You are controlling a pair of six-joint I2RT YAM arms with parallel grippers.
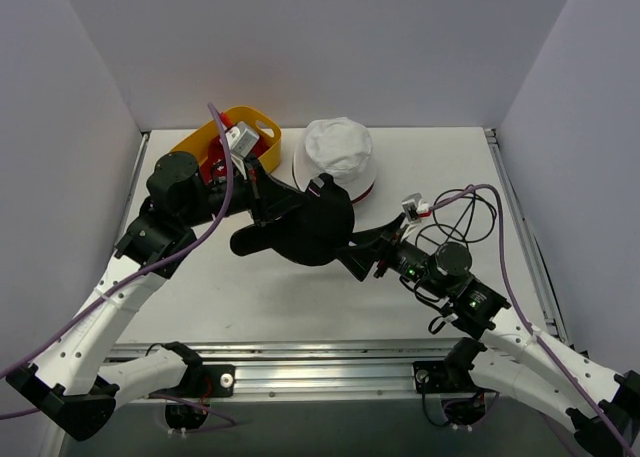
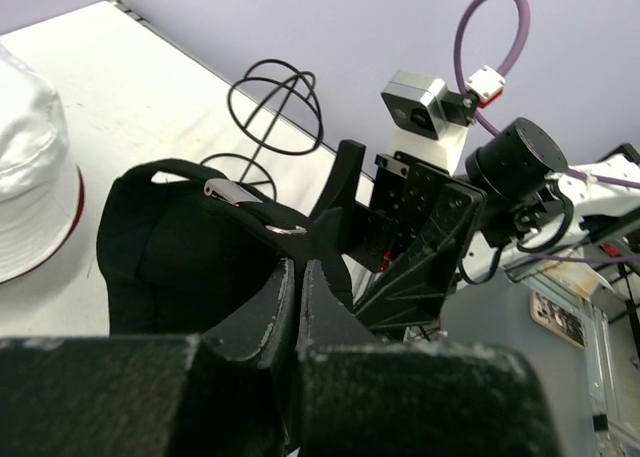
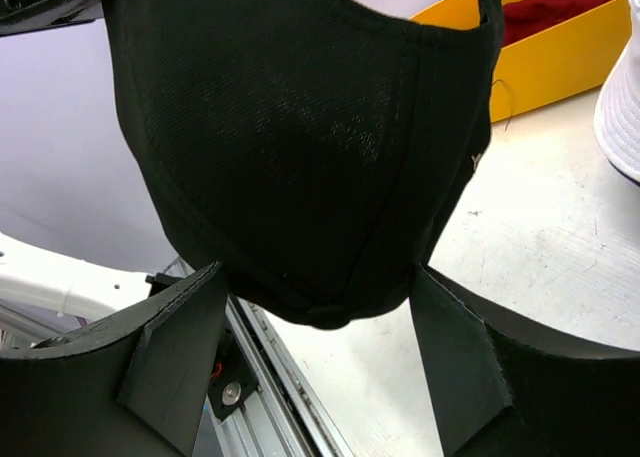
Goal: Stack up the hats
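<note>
I need to grab the black cap by its top [image 3: 300, 127] at the button [image 3: 326, 310] with my right gripper next. The cap's opening then stays free to stack over the wire dome frame.
A black cap [image 1: 305, 232] hangs above the table's middle. My left gripper [image 1: 262, 192] is shut on its back edge near the strap buckle [image 2: 235, 192], fingers pressed together [image 2: 298, 287]. My right gripper [image 1: 355, 249] stands open on the cap's right. In the right wrist view the cap's crown [image 3: 300, 127] hangs between the spread fingers [image 3: 185, 347], and the right gripper [image 3: 318, 322] sits just under the crown button. A white bucket hat [image 1: 338, 152] sits at the back, with a dark red rim showing beneath it. A red cap [image 3: 545, 7] lies in the basket.
A yellow basket [image 1: 215, 137] stands at the back left, behind the left arm. A thin wire dome frame [image 2: 275, 97] stands on the table beyond the cap. Walls enclose three sides. A metal rail [image 1: 320, 372] runs along the near edge.
</note>
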